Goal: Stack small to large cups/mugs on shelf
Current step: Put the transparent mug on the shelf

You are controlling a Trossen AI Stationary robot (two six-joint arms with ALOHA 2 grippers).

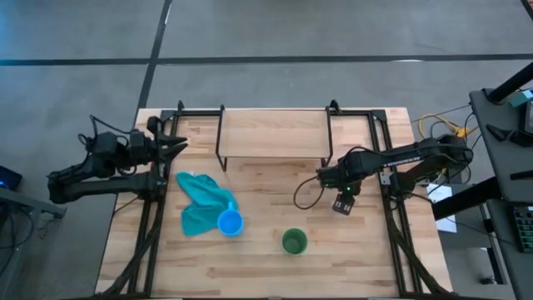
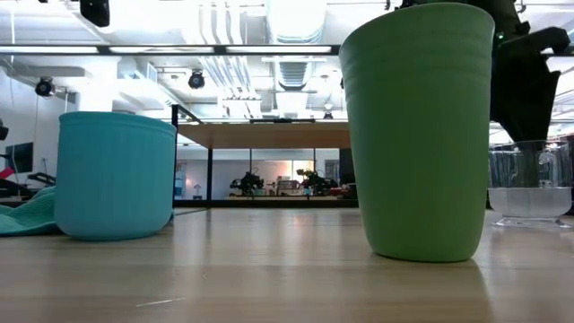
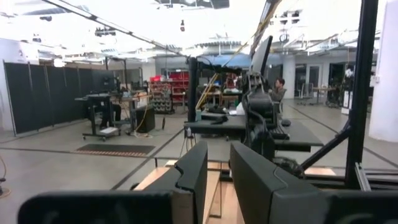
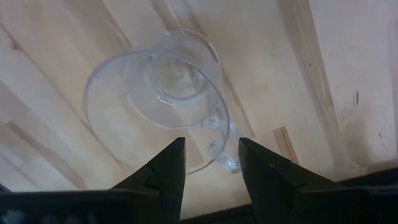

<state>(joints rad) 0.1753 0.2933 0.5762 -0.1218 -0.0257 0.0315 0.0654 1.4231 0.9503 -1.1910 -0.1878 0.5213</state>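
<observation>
My right gripper should next pick up the clear glass cup (image 4: pixel 161 93) by its rim (image 4: pixel 211 158) to set it on the shelf for stacking.
The clear glass cup (image 4: pixel 161 93) stands upright on the tabletop, in front of the shelf's right end (image 1: pixel 306 196). My right gripper (image 4: pixel 211 165) hovers open just above it, pointing down. Its fingers stand on either side of the cup's handle (image 4: pixel 221 143) without touching it. The green cup (image 1: pixel 294 242) stands upright near the table's near edge. The blue cup (image 1: pixel 230 222) sits upright at the near edge of the teal cloth (image 1: pixel 198 202). The light-wood shelf (image 1: pixel 275 133) stands at the far side on black legs. My left gripper (image 1: pixel 176 144) waits open at the table's left edge.
Black frame rails (image 1: pixel 391 208) run along the table's left and right sides. In the low view the green cup (image 2: pixel 417 135) and blue cup (image 2: pixel 115 175) stand close in front, with the glass cup (image 2: pixel 529 188) behind on the right. Bare wood lies between the cups and the shelf.
</observation>
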